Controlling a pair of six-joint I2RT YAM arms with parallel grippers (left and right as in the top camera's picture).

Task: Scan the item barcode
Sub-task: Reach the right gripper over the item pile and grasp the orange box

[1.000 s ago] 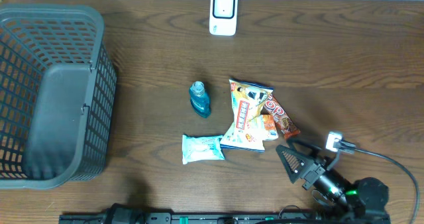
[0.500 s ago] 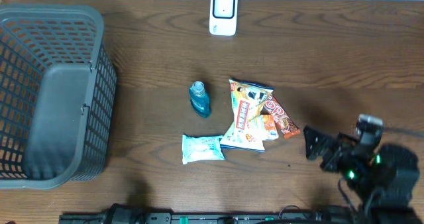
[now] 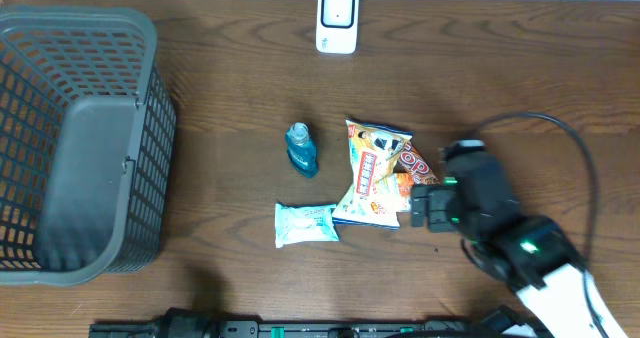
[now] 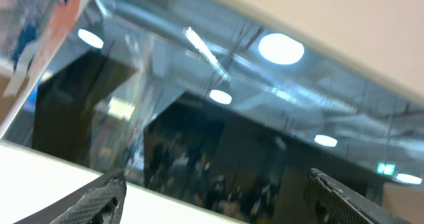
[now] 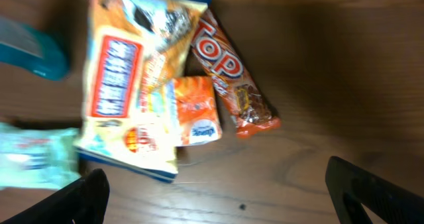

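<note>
The small orange packet needs its broad sides uncovered for the barcode scan, so my right gripper should grab the packet by its end edge next.
The items lie in a pile mid-table: a yellow snack bag [image 3: 372,170] [image 5: 129,85], a red "TOP" bar [image 3: 412,162] [image 5: 230,75] and a small orange packet [image 5: 196,111]. A blue bottle [image 3: 302,149] [image 5: 30,50] and a white packet [image 3: 306,223] [image 5: 30,159] lie beside them. The white scanner [image 3: 338,20] stands at the far edge. My right gripper [image 3: 419,207] [image 5: 222,197] hovers open just right of the pile, over the bar's lower end, holding nothing. My left gripper [image 4: 215,197] is open and empty, pointing up at ceiling lights; it does not show in the overhead view.
A large grey mesh basket [image 3: 150,128] fills the table's left side. The right arm's cable [image 3: 575,143] loops above the table to the right. Bare brown wood lies between the pile and the scanner.
The right arm has swung from the table's near right corner up and left, bringing its gripper next to the pile. The items have not moved.
</note>
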